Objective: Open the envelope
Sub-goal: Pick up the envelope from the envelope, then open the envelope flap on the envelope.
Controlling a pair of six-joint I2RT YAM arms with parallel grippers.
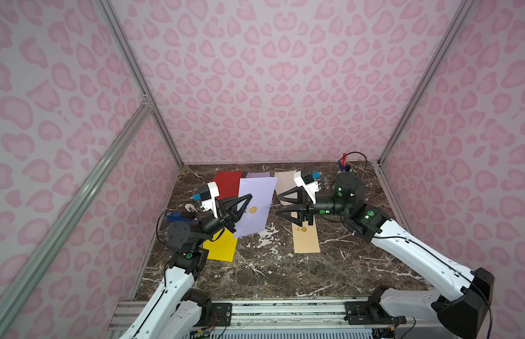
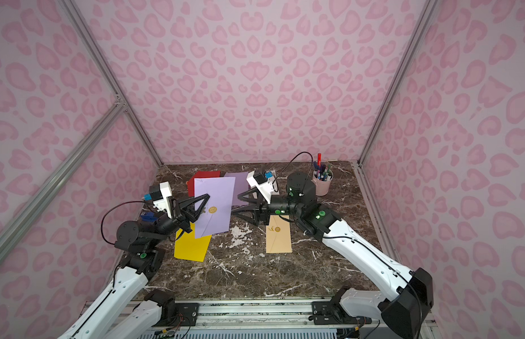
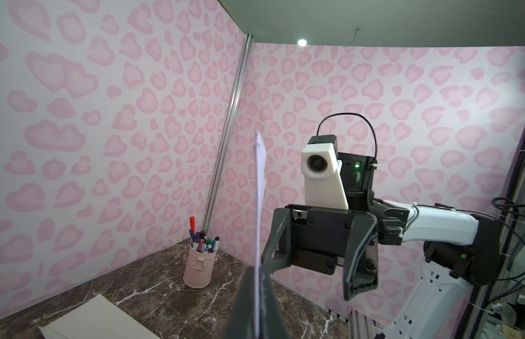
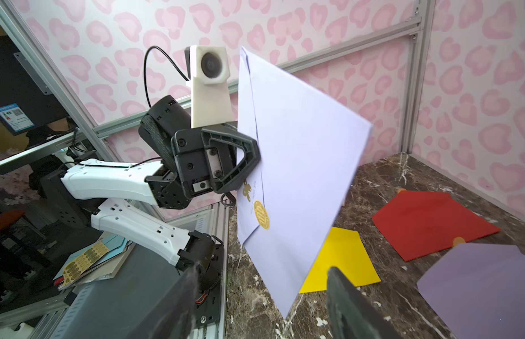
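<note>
My right gripper reaches the lavender envelope [image 1: 256, 199] next and grabs its edge opposite my left gripper. That leaves the envelope's flap and seal free to open.
A lavender envelope [image 1: 256, 199] [image 2: 215, 202] hangs upright above the marble table, showing edge-on [image 3: 259, 187] in the left wrist view. A round gold seal [image 1: 252, 209] [image 4: 261, 218] sits at the tip of its flap. My left gripper [image 1: 246, 202] [image 3: 256, 293] is shut on the envelope's left edge, just above the seal. My right gripper [image 1: 277, 204] [image 4: 261, 276] stands open just to the right of the envelope, its fingers apart from the paper and nothing between them. The envelope's lower corner hangs between my right fingers in the right wrist view.
Flat on the table lie a yellow envelope [image 1: 221, 248], a red one [image 1: 227, 183], a purple one [image 2: 242, 187], a beige one [image 1: 284, 183] and a tan one with a gold seal [image 1: 305, 237]. A pink cup of markers [image 2: 322, 182] stands at the back right. Pink walls close in three sides.
</note>
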